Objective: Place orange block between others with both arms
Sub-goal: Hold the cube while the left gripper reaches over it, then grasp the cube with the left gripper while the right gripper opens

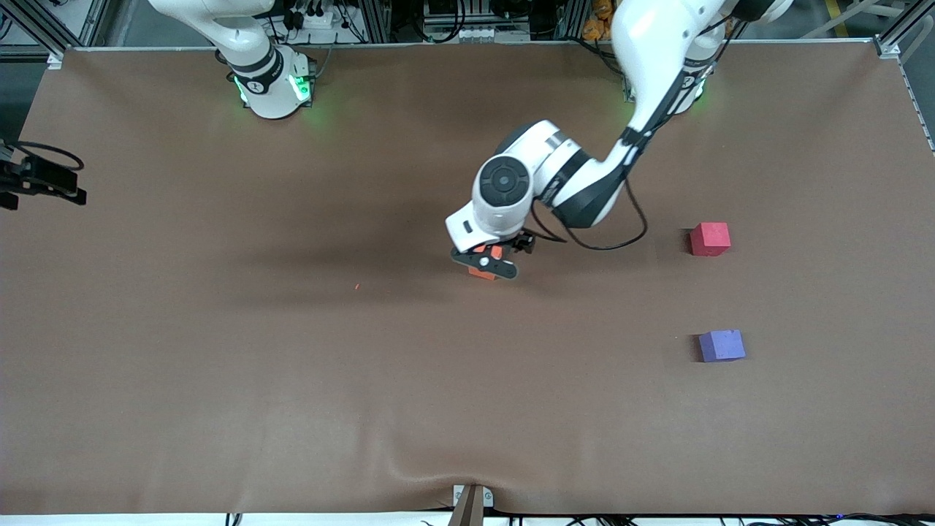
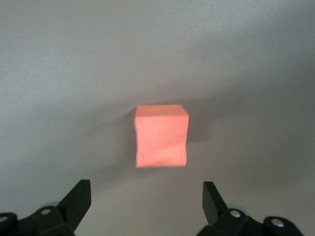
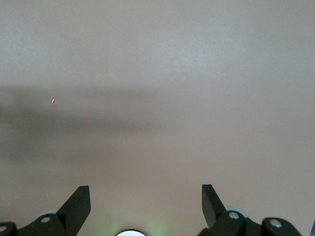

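Note:
I will next grab the orange block by its body (image 2: 161,140) with my left gripper, to put the block between the red and blue cubes.
The orange block (image 1: 481,273) (image 2: 161,142) lies on the brown table near the middle. My left gripper (image 1: 486,263) (image 2: 146,194) hangs just over it, open; in the left wrist view the block sits in line with the gap between the fingers (image 2: 78,196), and neither one touches it. The others stand toward the left arm's end of the table: a pinkish-red cube (image 1: 710,239) and a purple-blue cube (image 1: 722,345) nearer the front camera. My right gripper (image 3: 145,196) shows at the left edge of the front view, open over bare table, holding nothing.
A tiny orange speck (image 1: 357,286) (image 3: 52,101) lies on the table toward the right arm's end. The black device with a cable (image 1: 40,179) at that end is my right gripper, held high above the table. The right arm's base (image 1: 272,84) glows green.

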